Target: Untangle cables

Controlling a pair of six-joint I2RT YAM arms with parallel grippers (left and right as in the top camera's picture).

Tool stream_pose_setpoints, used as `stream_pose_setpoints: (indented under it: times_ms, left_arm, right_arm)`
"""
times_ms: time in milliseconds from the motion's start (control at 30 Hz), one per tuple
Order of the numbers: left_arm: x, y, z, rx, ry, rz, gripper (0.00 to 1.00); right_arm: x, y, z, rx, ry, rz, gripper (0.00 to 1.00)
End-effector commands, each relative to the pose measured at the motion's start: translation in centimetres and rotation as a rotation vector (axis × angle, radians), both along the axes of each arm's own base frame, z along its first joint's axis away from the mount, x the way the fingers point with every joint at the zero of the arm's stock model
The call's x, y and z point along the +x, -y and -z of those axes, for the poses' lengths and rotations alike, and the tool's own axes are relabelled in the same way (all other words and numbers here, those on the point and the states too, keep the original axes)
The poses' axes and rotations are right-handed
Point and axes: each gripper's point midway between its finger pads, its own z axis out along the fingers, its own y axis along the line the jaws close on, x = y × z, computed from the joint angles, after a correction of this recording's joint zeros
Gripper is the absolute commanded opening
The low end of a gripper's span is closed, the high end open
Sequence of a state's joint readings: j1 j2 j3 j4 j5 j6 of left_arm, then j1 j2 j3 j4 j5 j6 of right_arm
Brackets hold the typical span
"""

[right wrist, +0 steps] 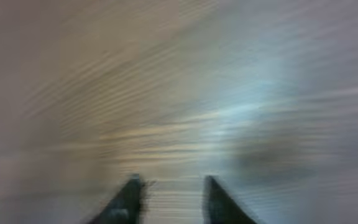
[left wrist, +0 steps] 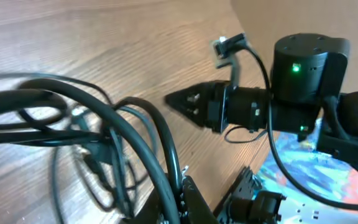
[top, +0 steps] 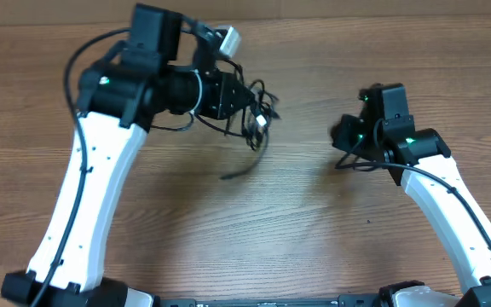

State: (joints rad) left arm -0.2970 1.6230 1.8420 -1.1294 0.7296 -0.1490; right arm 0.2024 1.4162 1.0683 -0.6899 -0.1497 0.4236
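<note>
The cables' overlapping loops need to come apart, so my right gripper should grab the cables there next, away from the strands my left gripper holds.
The cables (top: 247, 167) are thin black cords bunched at my left gripper (top: 252, 104), with one loose end hanging in the air above the wooden table. In the left wrist view the cables (left wrist: 135, 134) form several overlapping loops, and my left gripper (left wrist: 185, 200) is shut on two strands at the bottom edge. My right gripper (top: 341, 132) hovers to the right of the bunch, apart from it, and also shows in the left wrist view (left wrist: 182, 99). In the blurred right wrist view its fingers (right wrist: 171, 190) are apart with only table between them.
The wooden table (top: 297, 222) fills the views. A colourful blue and red patterned surface (left wrist: 319, 171) lies at the lower right of the left wrist view. The white arms rise from the near edge at both sides.
</note>
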Motion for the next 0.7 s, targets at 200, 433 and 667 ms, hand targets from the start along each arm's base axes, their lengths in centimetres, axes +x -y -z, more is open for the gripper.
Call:
stream_pose_setpoints:
  times_ms: [200, 433, 667]
  left_arm:
    - [-0.9, 1.5, -0.9, 0.032, 0.075, 0.044, 0.04]
    - [-0.4, 1.1, 0.0, 0.106, 0.096, 0.004, 0.04]
    - [0.4, 0.2, 0.6, 0.16, 0.096, -0.061, 0.04]
  right_arm:
    - [-4.0, -11.0, -8.9, 0.577, 0.175, -0.651, 0.69]
    - [-4.7, -11.5, -9.7, 0.628, 0.178, -0.694, 0.74]
    - [-4.7, -11.5, -9.7, 0.628, 0.178, -0.693, 0.76]
